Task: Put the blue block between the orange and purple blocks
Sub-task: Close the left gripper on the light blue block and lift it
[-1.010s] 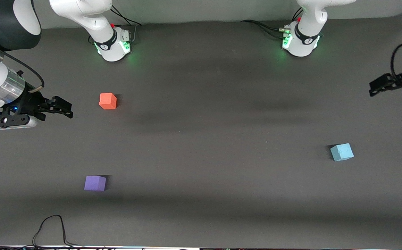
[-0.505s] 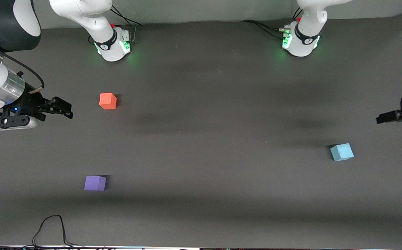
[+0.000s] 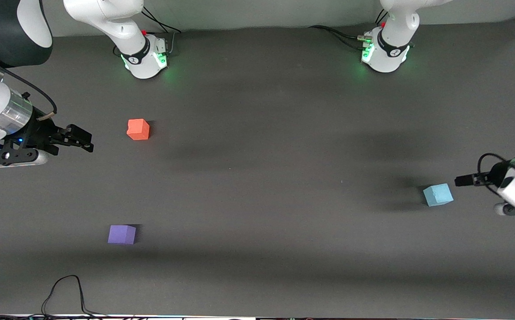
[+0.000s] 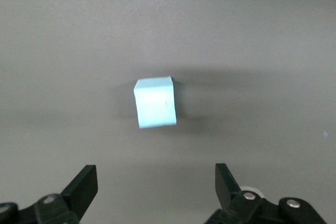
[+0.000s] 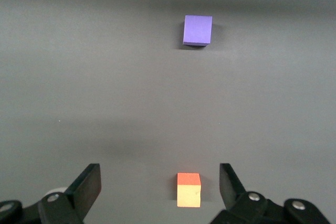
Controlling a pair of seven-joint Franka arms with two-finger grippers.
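Observation:
The blue block [image 3: 438, 194] needs to go between the orange and purple blocks, so my left gripper will grab it by its sides next.
The blue block [image 3: 438, 194] lies on the table toward the left arm's end; it also shows in the left wrist view [image 4: 155, 102]. My left gripper [image 3: 462, 181] is open and empty, well above the blue block, apart from it. The orange block [image 3: 138, 129] lies toward the right arm's end, and the purple block [image 3: 122, 234] lies nearer the front camera than it. Both show in the right wrist view, orange [image 5: 188, 190] and purple [image 5: 198, 30]. My right gripper [image 3: 82, 138] is open and empty, high above the orange block, and waits.
The two arm bases [image 3: 144, 55] [image 3: 384, 51] stand along the table's top edge. A black cable [image 3: 64, 291] loops on the table near the front edge, nearer the front camera than the purple block.
My left gripper has moved down from the table's edge toward the blue block and is still well above it. The right arm and the blocks have not moved.

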